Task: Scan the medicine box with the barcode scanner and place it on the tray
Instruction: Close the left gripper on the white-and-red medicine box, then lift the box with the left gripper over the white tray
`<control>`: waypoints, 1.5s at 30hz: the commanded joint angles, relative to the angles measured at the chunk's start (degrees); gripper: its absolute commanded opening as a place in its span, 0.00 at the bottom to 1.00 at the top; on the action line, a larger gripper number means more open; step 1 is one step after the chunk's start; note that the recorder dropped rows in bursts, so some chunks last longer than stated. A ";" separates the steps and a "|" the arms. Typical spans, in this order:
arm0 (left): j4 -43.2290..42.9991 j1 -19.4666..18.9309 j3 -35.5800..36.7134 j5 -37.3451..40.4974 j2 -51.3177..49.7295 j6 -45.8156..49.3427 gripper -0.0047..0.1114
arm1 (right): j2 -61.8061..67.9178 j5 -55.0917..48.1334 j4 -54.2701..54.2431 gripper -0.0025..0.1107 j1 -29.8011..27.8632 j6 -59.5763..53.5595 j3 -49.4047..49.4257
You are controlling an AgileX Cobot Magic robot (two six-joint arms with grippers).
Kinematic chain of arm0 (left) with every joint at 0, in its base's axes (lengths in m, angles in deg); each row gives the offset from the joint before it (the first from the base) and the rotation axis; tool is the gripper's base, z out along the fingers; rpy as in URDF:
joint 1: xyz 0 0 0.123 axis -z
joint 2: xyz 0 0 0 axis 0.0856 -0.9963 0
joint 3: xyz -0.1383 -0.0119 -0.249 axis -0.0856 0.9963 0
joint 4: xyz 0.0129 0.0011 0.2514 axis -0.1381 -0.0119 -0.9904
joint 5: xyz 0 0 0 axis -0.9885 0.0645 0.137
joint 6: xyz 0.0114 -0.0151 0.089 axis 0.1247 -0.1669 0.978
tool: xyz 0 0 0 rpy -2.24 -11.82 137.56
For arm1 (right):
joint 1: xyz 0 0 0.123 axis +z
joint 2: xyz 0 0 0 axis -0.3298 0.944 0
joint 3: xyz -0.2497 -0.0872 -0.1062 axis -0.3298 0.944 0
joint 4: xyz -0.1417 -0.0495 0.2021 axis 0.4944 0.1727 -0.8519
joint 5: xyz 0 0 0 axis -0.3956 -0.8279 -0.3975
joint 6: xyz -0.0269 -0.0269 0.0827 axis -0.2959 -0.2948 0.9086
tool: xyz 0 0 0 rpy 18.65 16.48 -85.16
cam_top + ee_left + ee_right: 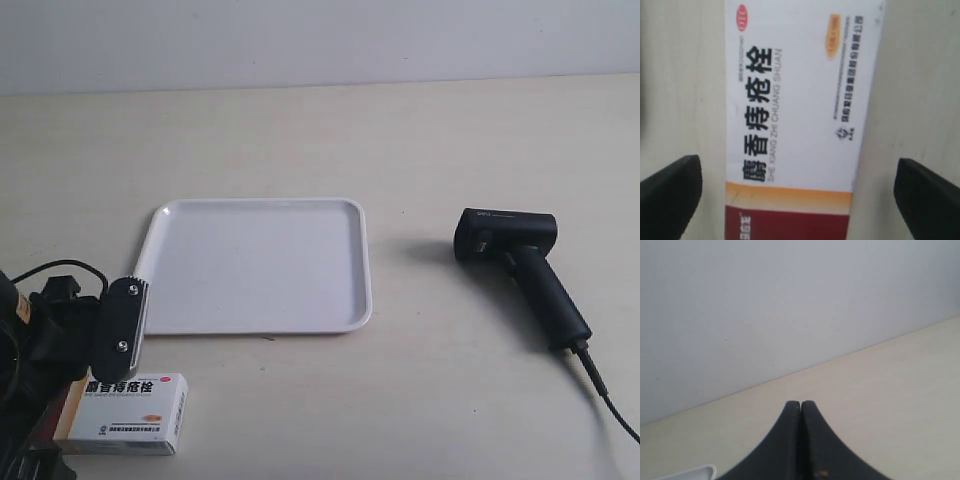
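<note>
The medicine box [128,412] needs to be scanned and put onto the tray, so next my left gripper should grab it by its tan-banded end [73,412].
The medicine box [128,412] lies flat on the table near its front left corner, white with a dark red and tan band at one end. In the left wrist view the medicine box [800,120] lies between the two fingers with a gap on each side. My left gripper [797,197] is open and straddles it, fingers apart from its sides. The arm at the exterior view's left hangs right over the box. The white tray [160,225] sits mid-table. The black barcode scanner [520,265] lies at the right with its cable. My right gripper [801,406] is shut on nothing, above bare table.
The scanner's black cable [605,395] runs off toward the front right edge. A grey wall [320,40] bounds the far side of the table. A corner of the tray [700,472] shows in the right wrist view.
</note>
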 commanded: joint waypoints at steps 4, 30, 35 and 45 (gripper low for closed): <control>-0.12 0.47 -0.29 -6.00 -6.74 0.37 0.94 | -0.35 -0.06 0.20 0.03 -0.29 -0.40 0.23; -0.06 -1.17 -21.23 3.19 2.80 -11.37 0.07 | 4.28 -0.30 -2.66 0.02 0.13 -2.86 0.03; 3.67 -1.17 -23.57 -0.25 -3.08 -14.87 0.07 | 18.75 1.70 -9.68 0.02 2.82 -11.63 -2.76; 12.65 -3.14 -24.56 -6.43 -9.99 -20.70 0.07 | 59.84 8.53 -11.23 0.30 9.90 -14.34 -14.03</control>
